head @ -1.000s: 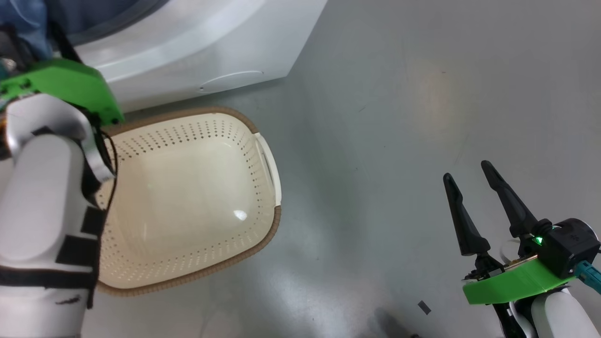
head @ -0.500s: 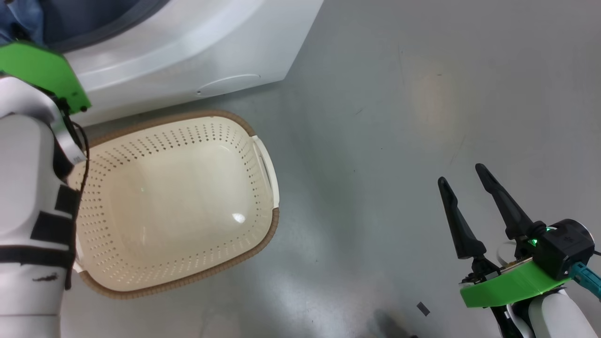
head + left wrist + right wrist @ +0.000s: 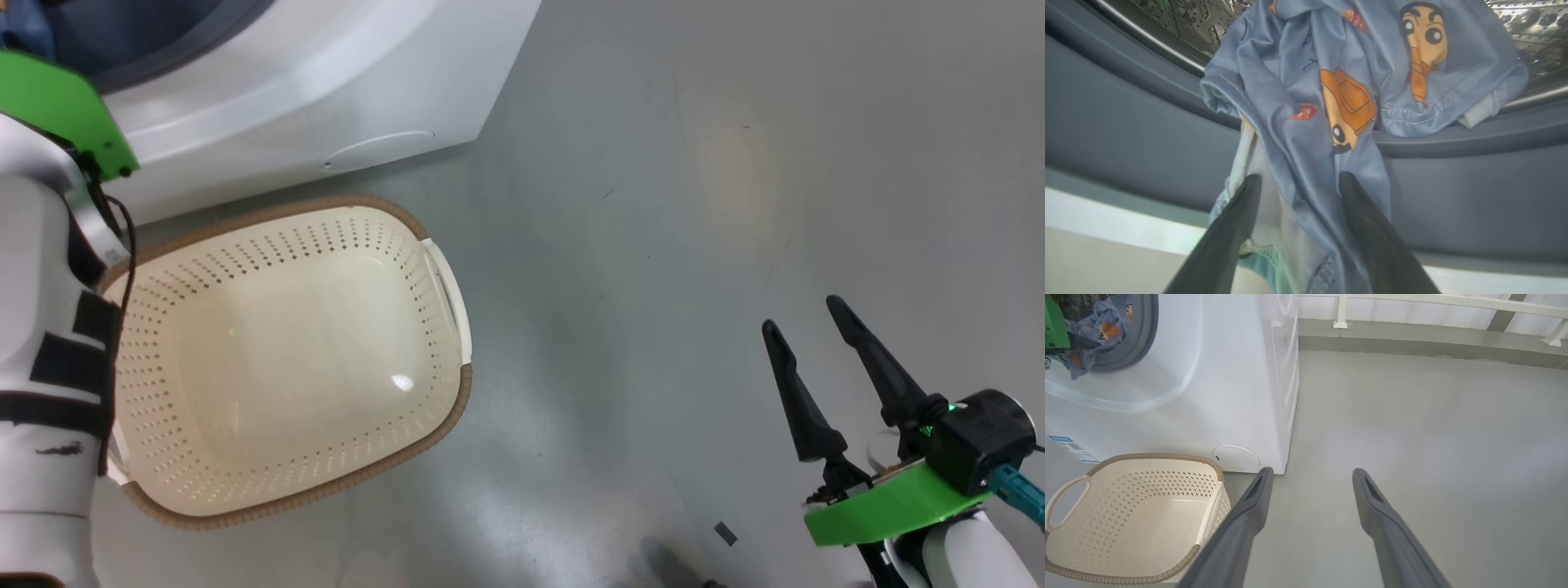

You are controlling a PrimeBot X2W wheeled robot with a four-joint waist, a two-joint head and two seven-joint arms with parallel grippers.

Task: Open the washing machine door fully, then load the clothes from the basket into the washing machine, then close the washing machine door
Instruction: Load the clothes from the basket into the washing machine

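Observation:
The clothes have a drooping lower fold. My left gripper needs to grab the clothes next by their drooping lower fold [image 3: 1305, 215] to load them fully into the washing machine.
The clothes [image 3: 1306, 81], light blue with orange cartoon prints, hang over the washing machine's grey gasket [image 3: 1126, 114] from the steel drum [image 3: 1180, 16]. Their lower fold droops between the spread fingers of my left gripper [image 3: 1297, 179], which is open. In the right wrist view the clothes [image 3: 1094, 330] dangle out of the washing machine [image 3: 1229, 375] opening. The cream basket [image 3: 326, 245] sits on the floor in front of the washing machine [image 3: 326, 82] with nothing in it. My right gripper [image 3: 802, 315] hovers open over bare floor to the right. The washing machine door is out of view.
My left forearm [image 3: 41, 327] rises along the left edge beside the basket [image 3: 1155, 456]. Grey floor [image 3: 694, 204] stretches to the right of the machine. A low white rail [image 3: 1412, 300] and kerb run along the far side.
The camera has shifted a little, sliding the basket and machine leftward in the picture. My left forearm has moved further left and up toward the machine opening. The right gripper has barely moved.

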